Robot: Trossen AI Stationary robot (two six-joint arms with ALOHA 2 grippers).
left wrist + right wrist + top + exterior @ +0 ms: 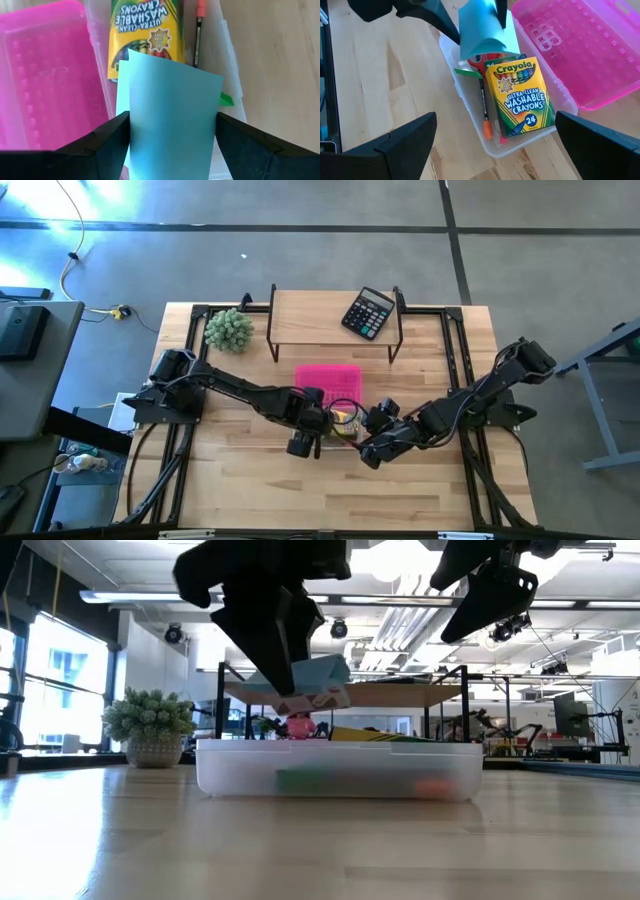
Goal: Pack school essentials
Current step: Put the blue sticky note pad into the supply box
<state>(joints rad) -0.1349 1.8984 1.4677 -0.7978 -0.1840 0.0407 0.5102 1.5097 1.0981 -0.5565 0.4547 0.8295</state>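
Observation:
The note pad [172, 115] is over the clear plastic box, between the box's sides, so my left gripper needs to let go of it now.
A clear plastic box [495, 146] sits on the wooden table with its pink lid [580, 55] open beside it. Inside lie a yellow-green crayon box [520, 97], a pencil [484, 111], red-handled scissors [485, 59] and a small green piece [226, 99]. My left gripper [172, 117] hovers over the box's end, shut on a light-blue note pad [480, 30]. My right gripper [492, 147] stands open above the box's other end, with nothing between its fingers. My left gripper pinches the note pad by its two opposite side edges [131, 125] between its two fingers. The fingers come from above, slanting steeply down. The pad bows between them and hangs tilted [322, 682], clear above the box's rim.
A black calculator [368, 312] lies on a low wooden shelf [310, 315] at the table's far side. A green ball-shaped plant [229, 329] stands at the far left. Bare tabletop lies toward the near edge [330, 500].

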